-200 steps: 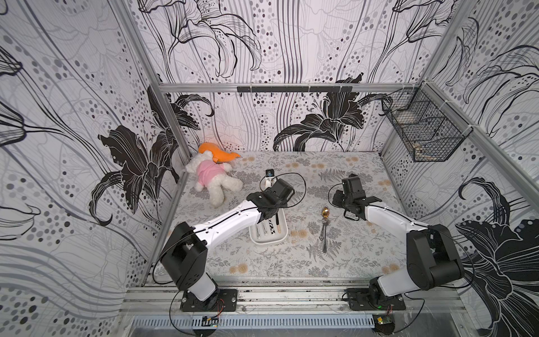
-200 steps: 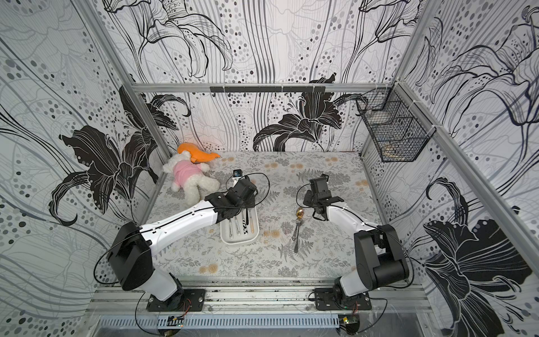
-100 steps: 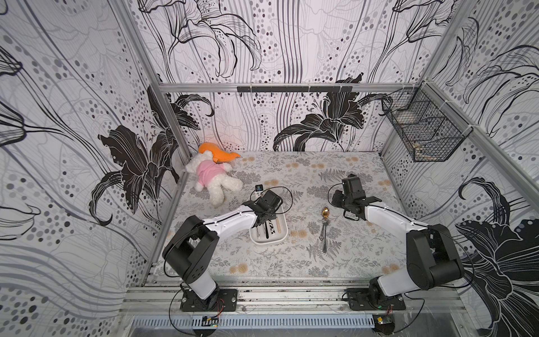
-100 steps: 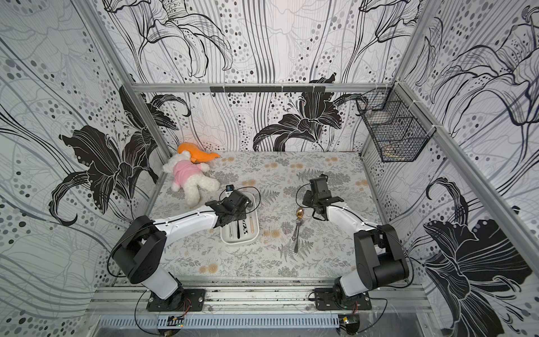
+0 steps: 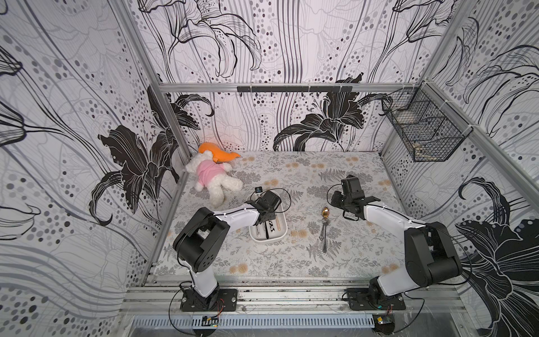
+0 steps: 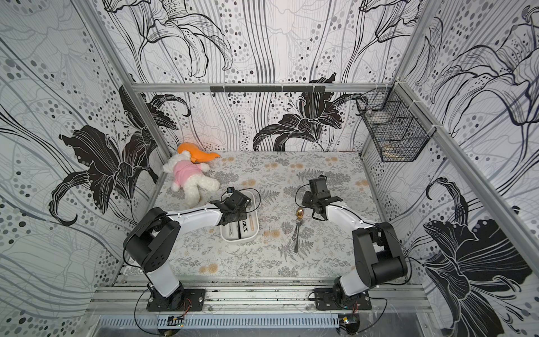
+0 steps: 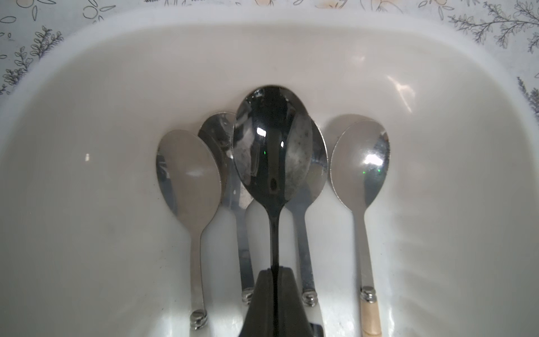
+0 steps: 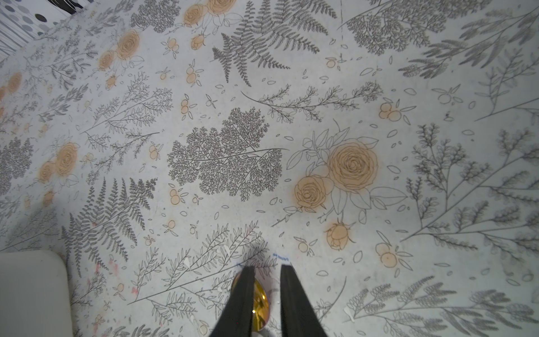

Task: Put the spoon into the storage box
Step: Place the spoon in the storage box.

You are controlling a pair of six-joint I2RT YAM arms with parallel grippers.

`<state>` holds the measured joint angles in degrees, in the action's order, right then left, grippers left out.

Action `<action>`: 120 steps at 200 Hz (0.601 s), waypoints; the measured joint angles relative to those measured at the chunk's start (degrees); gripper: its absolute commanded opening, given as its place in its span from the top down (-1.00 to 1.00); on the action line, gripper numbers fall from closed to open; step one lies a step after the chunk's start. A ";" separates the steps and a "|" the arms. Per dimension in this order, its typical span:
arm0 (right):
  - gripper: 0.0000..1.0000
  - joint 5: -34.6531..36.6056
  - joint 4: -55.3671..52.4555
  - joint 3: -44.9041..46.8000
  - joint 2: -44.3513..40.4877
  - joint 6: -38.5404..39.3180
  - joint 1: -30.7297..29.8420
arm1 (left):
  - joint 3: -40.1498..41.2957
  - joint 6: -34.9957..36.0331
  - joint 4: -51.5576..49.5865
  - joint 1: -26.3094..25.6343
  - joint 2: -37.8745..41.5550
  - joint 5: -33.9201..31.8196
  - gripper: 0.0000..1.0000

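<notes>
My left gripper should open, because the bowl of the black spoon is inside the storage box's far rim. The spoon would settle inside if I released it.
The white storage box (image 5: 269, 239) (image 6: 237, 239) lies left of the table's middle, and several steel spoons (image 7: 189, 169) rest in it. My left gripper (image 7: 274, 270) (image 5: 262, 218) is shut on the thin handle of a black spoon (image 7: 272, 146), whose bowl hangs low over the spoons in the box (image 7: 262, 17). A gold-bowled spoon (image 5: 325, 213) (image 6: 299, 213) lies on the mat to the right of the box. My right gripper (image 8: 267, 267) (image 5: 334, 202) hovers well above the table near its bowl (image 8: 259, 300), jaws slightly apart and holding nothing.
A white plush toy in a pink shirt (image 5: 210, 175), with something orange behind it, lies at the back left. A black wire basket (image 5: 423, 134) hangs on the right wall. In the right wrist view a corner of the box (image 8: 29, 291) shows.
My left arm has come down, and its gripper with the black spoon has dropped from high above the box to low over the spoons in it. The right arm has not moved.
</notes>
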<state>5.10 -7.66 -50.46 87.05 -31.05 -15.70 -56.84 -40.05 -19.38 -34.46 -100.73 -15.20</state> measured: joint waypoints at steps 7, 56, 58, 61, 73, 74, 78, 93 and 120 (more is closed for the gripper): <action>0.57 -0.13 0.02 0.00 0.02 0.00 0.00 | 0.11 0.02 0.17 0.02 0.00 0.04 0.68; 0.57 -0.90 0.02 0.00 0.02 0.02 0.00 | 0.22 0.07 0.39 0.02 0.02 0.15 0.30; 0.56 -0.90 0.02 0.00 0.02 0.02 0.00 | 0.22 0.11 0.39 0.02 0.02 0.15 0.28; 0.56 -0.94 0.02 0.00 0.02 0.02 0.00 | 0.22 -0.17 0.39 0.02 0.04 0.15 0.26; 0.56 -1.05 0.02 0.00 0.02 0.04 0.00 | 0.22 0.07 0.15 0.02 0.31 0.07 0.23; 0.56 -1.05 0.02 0.00 0.02 0.04 0.00 | 0.22 0.07 0.15 0.02 0.35 0.07 0.22; 0.56 -1.05 0.02 0.00 0.02 0.04 0.00 | 0.22 0.07 0.07 0.02 0.57 0.04 0.22; 0.55 -1.25 0.00 0.00 0.02 0.04 0.00 | 0.22 0.09 -0.68 0.02 2.03 -0.04 0.17; 0.54 -1.73 -0.96 -0.33 0.02 0.24 0.00 | 0.24 0.33 -1.64 0.02 8.24 -0.44 0.05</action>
<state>3.38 -8.62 -50.78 87.07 -30.81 -15.70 -56.60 -39.72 -21.02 -34.44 -92.49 -15.64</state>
